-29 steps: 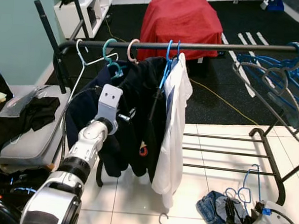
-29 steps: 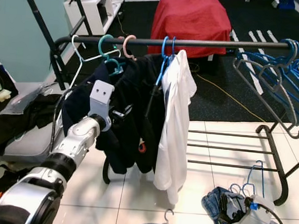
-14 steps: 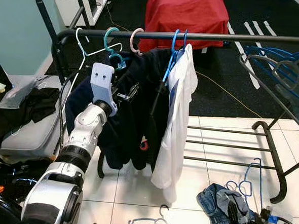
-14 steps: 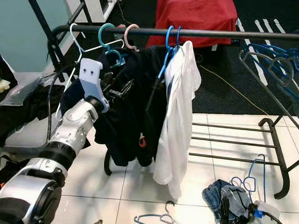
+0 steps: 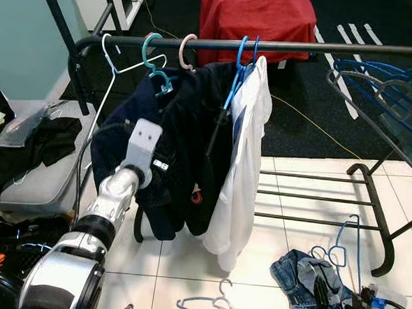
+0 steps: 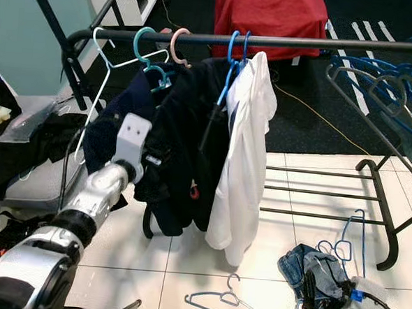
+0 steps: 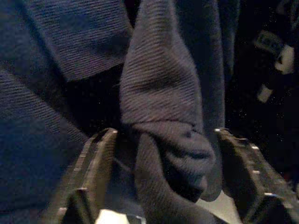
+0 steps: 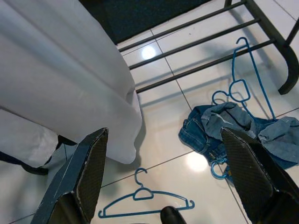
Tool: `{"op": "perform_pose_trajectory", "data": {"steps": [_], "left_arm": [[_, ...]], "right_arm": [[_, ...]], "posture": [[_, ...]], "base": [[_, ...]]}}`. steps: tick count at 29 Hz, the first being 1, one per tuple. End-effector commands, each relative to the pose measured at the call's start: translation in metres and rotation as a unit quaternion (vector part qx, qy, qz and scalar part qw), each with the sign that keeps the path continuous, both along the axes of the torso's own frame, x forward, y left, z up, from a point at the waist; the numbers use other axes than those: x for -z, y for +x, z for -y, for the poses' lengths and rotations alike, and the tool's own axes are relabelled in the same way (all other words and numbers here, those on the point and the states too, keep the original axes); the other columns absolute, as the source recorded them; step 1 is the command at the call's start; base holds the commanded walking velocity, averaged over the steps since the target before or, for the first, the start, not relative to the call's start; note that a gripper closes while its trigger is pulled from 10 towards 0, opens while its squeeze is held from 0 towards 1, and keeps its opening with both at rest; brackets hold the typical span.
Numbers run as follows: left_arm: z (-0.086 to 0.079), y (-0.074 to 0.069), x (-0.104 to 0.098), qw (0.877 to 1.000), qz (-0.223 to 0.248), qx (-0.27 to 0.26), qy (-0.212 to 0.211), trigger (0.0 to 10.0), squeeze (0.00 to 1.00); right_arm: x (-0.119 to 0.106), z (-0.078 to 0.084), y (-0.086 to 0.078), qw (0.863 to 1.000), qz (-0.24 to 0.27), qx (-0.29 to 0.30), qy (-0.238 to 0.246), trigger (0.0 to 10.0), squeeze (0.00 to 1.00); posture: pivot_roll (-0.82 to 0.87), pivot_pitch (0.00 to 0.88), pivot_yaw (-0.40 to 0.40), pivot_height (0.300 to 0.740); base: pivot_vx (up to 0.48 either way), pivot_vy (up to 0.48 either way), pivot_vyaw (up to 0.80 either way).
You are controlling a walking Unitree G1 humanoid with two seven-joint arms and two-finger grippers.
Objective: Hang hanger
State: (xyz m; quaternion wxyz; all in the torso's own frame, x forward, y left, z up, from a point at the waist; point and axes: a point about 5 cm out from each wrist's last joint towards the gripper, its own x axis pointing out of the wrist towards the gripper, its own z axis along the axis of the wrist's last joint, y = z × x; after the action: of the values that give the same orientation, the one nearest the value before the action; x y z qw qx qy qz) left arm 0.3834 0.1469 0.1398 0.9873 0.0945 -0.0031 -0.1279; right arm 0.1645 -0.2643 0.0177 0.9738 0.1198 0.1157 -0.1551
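I should next use my left gripper to grab one bunched fold of the navy fabric (image 7: 163, 121), which stands out while the broad cloth (image 7: 37, 144) beside it hangs slack.
A black clothes rail (image 5: 324, 48) carries a white wire hanger (image 5: 112, 58), a teal hanger (image 5: 152, 52), a pink hanger (image 5: 188, 50) and blue hangers (image 5: 240, 58). Dark garments (image 5: 185, 146) and a white shirt (image 5: 244, 164) hang from them. My left gripper (image 7: 168, 177) is pushed into the dark garments, open, with a fold of navy cloth between its fingers (image 7: 96, 172). A loose blue hanger (image 8: 145, 205) lies on the tiles below the shirt. My right gripper (image 8: 168, 186) hangs low and open above the floor, holding nothing.
Crumpled jeans (image 5: 300, 272) and more blue hangers (image 5: 340, 250) lie by the rack's lower bars (image 5: 308, 199). A bunch of blue and grey hangers (image 5: 392, 89) crowds the rail's right end. A grey bench (image 5: 43, 186) with black clothes stands left, a red-covered object (image 5: 256, 17) behind.
My left gripper has dropped from near the teal hanger to the middle of the dark garments. The camera has tilted slightly. My right arm stays low.
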Motion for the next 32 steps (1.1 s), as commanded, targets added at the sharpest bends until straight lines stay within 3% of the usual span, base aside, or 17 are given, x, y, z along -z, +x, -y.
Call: {"op": "perform_pose_trajectory", "data": {"steps": [1,9,21,22,23,24,25,32], "left_arm": [[-0.012,-0.002,0.006,1.0,-0.014,-0.016,0.01,0.0,0.0],[-0.012,0.001,-0.002,1.0,0.003,-0.018,-0.003,0.0,0.0],[-0.006,0.009,-0.032,0.997,0.057,-0.005,-0.051,0.0,0.0],[-0.005,0.009,-0.035,0.997,0.064,0.007,-0.053,3.2,0.0],[-0.005,0.009,-0.035,0.997,0.064,0.007,-0.053,3.2,0.0],[-0.003,0.009,-0.036,0.996,0.065,0.022,-0.06,9.0,0.86],[-0.002,0.008,-0.034,0.996,0.06,0.035,-0.06,10.0,1.0],[0.003,0.005,-0.025,0.996,0.041,0.056,-0.049,10.0,1.0]], "right_arm": [[0.006,-0.002,-0.005,1.0,-0.014,0.006,0.016,10.0,0.0],[0.008,-0.001,0.001,1.0,-0.02,0.008,0.017,10.0,0.0],[0.013,0.005,0.018,0.999,-0.035,0.012,0.02,10.0,0.0],[0.014,0.006,0.02,0.999,-0.036,0.012,0.021,10.0,0.0],[0.014,0.006,0.02,0.999,-0.036,0.012,0.021,10.0,0.0],[0.014,0.007,0.021,0.999,-0.037,0.013,0.021,10.0,0.0],[0.015,0.007,0.023,0.999,-0.038,0.013,0.021,10.0,0.0],[0.016,0.008,0.024,0.999,-0.039,0.014,0.021,10.0,0.0]], "posture": [[-0.31,0.233,0.112,0.71],[-0.3,0.207,0.116,0.71],[-0.29,0.158,0.12,0.71],[-0.29,0.154,0.119,0.71],[-0.29,0.154,0.119,0.71],[-0.29,0.152,0.119,0.71],[-0.29,0.153,0.118,0.71],[-0.29,0.155,0.119,0.71]], "base": [[0.0,0.0,0.0],[0.0,0.0,0.0],[0.0,0.0,0.0],[0.0,0.0,0.0],[0.0,0.0,0.0],[0.0,0.0,0.0],[0.0,0.0,0.0],[0.0,0.0,0.0]]}}
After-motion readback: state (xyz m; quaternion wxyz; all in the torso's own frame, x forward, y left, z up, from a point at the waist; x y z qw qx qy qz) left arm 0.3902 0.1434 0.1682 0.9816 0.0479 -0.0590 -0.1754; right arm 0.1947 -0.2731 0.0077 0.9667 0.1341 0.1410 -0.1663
